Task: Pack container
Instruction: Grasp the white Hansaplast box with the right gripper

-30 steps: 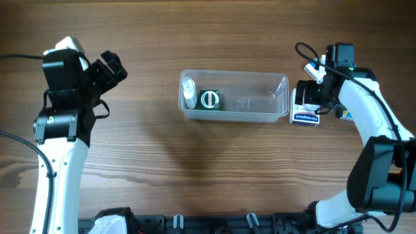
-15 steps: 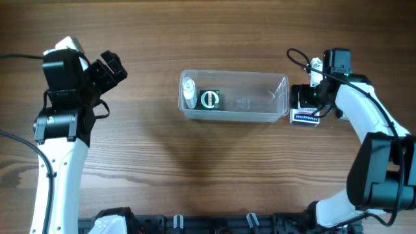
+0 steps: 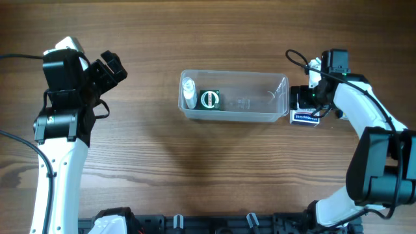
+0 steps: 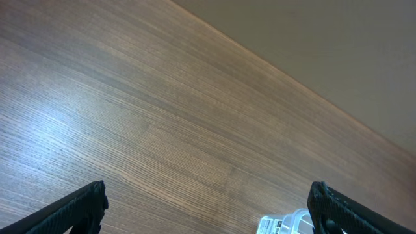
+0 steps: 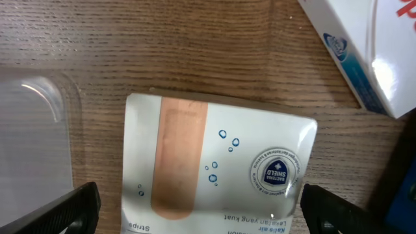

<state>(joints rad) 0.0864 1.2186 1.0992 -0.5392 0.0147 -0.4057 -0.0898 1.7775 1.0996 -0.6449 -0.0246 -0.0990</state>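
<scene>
It isn't time to close on the plaster box yet: my right gripper's fingers are above its printed top, with one finger over its edge, so I need to lower that gripper first.
The clear plastic container lies mid-table, holding a small clear bottle and a green-and-white item at its left end. Its corner shows in the right wrist view and a bit in the left wrist view. My right gripper is open, its fingers astride a white plaster box that lies on the table just right of the container. The box also shows from overhead. My left gripper is open and empty, raised far left of the container.
A white-and-blue box lies beyond the plaster box, to its right. Another box edge shows under my right arm. The table's far edge crosses the left wrist view.
My right gripper has moved a little left and towards the near side, settling over the plaster box. The left arm has not moved.
</scene>
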